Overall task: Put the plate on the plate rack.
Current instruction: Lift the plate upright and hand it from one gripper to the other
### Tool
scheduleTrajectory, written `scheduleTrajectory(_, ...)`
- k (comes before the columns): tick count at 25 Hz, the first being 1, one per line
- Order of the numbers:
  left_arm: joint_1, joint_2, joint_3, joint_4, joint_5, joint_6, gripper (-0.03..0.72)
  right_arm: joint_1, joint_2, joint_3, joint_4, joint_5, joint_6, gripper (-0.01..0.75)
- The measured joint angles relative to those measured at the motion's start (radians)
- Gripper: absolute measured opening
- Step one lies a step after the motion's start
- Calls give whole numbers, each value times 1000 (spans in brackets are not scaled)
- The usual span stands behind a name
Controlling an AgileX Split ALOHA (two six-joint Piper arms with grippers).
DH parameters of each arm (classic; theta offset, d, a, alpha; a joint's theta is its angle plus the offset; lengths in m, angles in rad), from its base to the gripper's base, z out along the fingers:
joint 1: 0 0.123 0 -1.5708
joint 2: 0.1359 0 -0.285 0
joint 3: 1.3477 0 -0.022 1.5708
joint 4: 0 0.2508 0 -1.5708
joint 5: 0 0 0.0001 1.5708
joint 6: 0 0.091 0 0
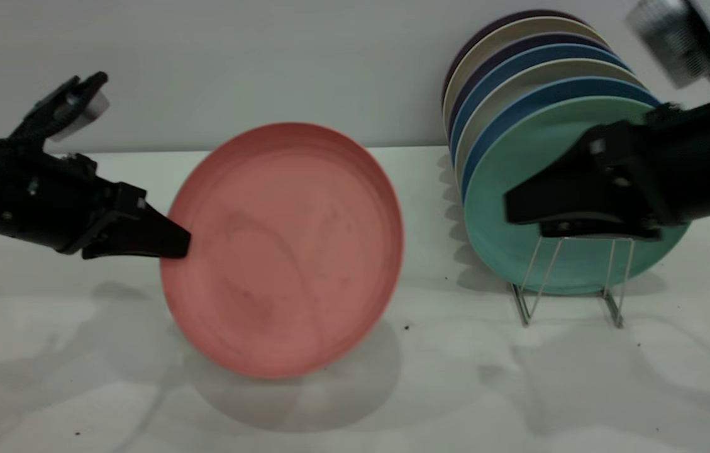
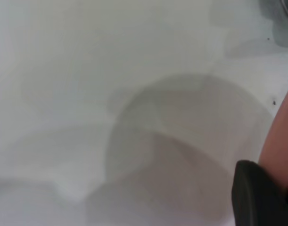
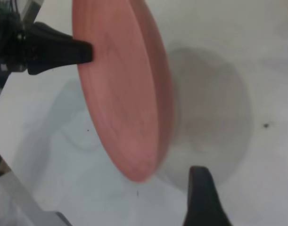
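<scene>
The robot's right gripper should reach the salmon-pink plate and grab its free rim (image 1: 393, 219). Then it can put the plate in the plate rack (image 1: 534, 289).
The salmon-pink plate (image 1: 282, 248) hangs nearly upright over the middle of the table, its face toward the exterior camera. My left gripper (image 1: 175, 242) is shut on its left rim. In the left wrist view one dark finger (image 2: 254, 197) lies against the pink rim (image 2: 281, 136). The right wrist view shows the plate (image 3: 120, 89) edge-on with the left gripper (image 3: 82, 52) on its far rim. To the right stands the silver wire plate rack (image 1: 534, 289). My right gripper (image 1: 512, 211) hovers above the rack's front loops, before the mint-green plate (image 1: 499, 251).
Several plates stand in the rack behind the mint-green one, blue, cream and purple (image 1: 518, 69). The rack's front wire loops (image 1: 619, 277) hold nothing. White table (image 1: 78, 352) spreads in front and to the left, with a wall close behind.
</scene>
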Motion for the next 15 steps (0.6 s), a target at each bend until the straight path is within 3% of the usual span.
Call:
scheduleTrajectory(6, -29, 0, -28, -1, -12, -50, 14, 64, 84, -76, -1, 0, 0, 494)
scheduleTrajectory(15, -69, 0, -47, -6, -29, -68, 14, 73, 96, -84, 8, 2, 0, 494)
